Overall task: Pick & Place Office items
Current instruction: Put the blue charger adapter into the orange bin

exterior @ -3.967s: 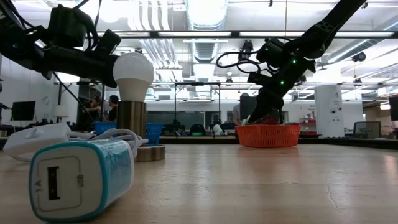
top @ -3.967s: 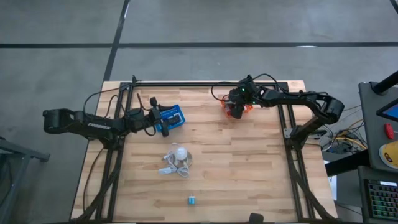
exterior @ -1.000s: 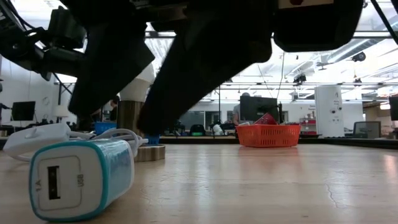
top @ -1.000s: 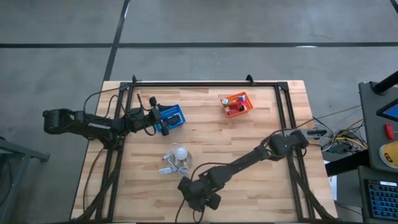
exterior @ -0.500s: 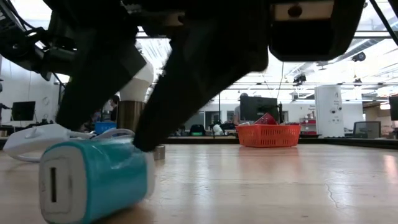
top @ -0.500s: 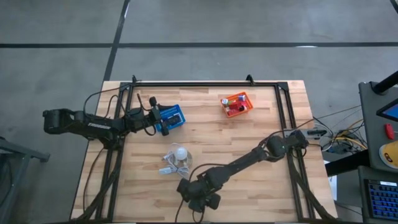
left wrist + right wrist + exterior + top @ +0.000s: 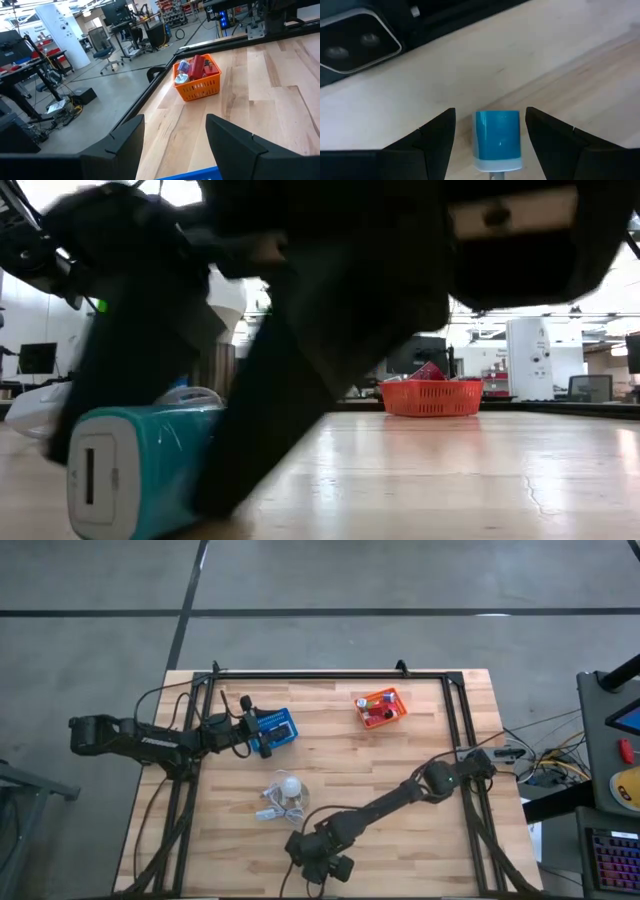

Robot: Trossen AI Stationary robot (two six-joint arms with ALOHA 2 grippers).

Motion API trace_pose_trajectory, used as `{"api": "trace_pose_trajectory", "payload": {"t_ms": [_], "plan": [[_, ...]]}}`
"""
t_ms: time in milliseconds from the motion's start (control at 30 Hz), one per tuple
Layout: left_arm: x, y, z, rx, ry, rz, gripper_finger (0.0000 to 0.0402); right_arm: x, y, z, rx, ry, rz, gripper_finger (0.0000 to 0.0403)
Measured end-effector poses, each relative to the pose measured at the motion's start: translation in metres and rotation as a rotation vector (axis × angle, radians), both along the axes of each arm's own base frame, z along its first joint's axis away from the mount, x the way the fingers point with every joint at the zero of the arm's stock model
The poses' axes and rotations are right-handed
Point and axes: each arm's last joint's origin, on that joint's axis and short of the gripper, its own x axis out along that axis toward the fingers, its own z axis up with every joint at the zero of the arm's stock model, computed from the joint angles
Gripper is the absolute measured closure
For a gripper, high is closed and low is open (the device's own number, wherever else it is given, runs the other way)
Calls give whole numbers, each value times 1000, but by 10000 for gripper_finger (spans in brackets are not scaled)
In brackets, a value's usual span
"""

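Next, my right gripper grabs the charger block by its teal body (image 7: 498, 135) to put the block into the orange mesh basket.
A teal-and-white USB charger block (image 7: 497, 137) lies on the wood near the table's near edge, its port face (image 7: 95, 475) toward the low camera. My right gripper (image 7: 490, 117) is open and slants down over it, one finger on either side; in the high view the gripper (image 7: 312, 862) covers it. My left gripper (image 7: 250, 732) is open at the left edge of the blue mesh basket (image 7: 278, 730), whose rim (image 7: 200, 175) shows low between its fingers. Red and bluish pieces lie in the orange mesh basket (image 7: 381, 707). My right gripper's fingers (image 7: 437, 132) flank the charger's two long sides, slanting down from above and lying along it. The charger rests on the table, and I cannot tell whether either finger touches it. My left gripper may touch the blue basket's rim; I cannot tell.
A white bulb on a round base (image 7: 289, 785) with a white cord (image 7: 268, 812) stands mid-table, just beyond the charger. A black frame rail (image 7: 330, 677) runs along the table's far edge. Bare wood stretches between the charger and the orange basket (image 7: 431, 396).
My right gripper has swung across from the orange basket and come down over the charger, its fingers still apart. The charger has turned about on the table and slid slightly, so its port face looks narrower in the low view.
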Motion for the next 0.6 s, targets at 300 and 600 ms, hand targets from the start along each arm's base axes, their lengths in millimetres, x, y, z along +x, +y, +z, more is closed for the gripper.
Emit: {"api": "trace_pose_trajectory", "payload": {"t_ms": [300,600], "plan": [[0,0,0,0,0,0,186,3,-4,2,6,-3,-11,209],[0,0,0,0,0,0,186,0,-5,1,10,35,-12,288]]}}
